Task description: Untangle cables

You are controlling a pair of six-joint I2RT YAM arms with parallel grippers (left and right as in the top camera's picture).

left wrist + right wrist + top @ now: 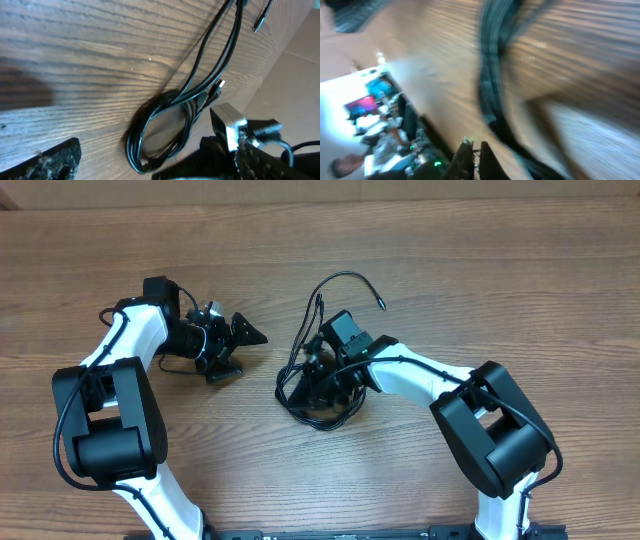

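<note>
The black cables are beside my right gripper, which is shut. So it reopens next, then closes lower.
The cables (322, 416) are thin black cords lying in a tangled loop at the table's middle, with loose plug ends (381, 306) trailing toward the back. My right gripper (318, 380) is down at the bundle's coiled part. In the blurred right wrist view its fingers (465, 161) stand pressed together, shut, and the cables (490, 80) run past them; I cannot see whether a strand is pinched. My left gripper (250, 354) stands open to the left of the bundle, apart from it. The left wrist view shows the coiled cables (160, 131) ahead of the left gripper (160, 172), with nothing between its fingers (52, 162).
The wooden table (470, 270) carries both arms. The right arm's wrist camera (228, 126) shows close beside the coil in the left wrist view. Thicker black wires run along both white arms (420, 380). A room with screens shows beyond the table edge (375, 115).
</note>
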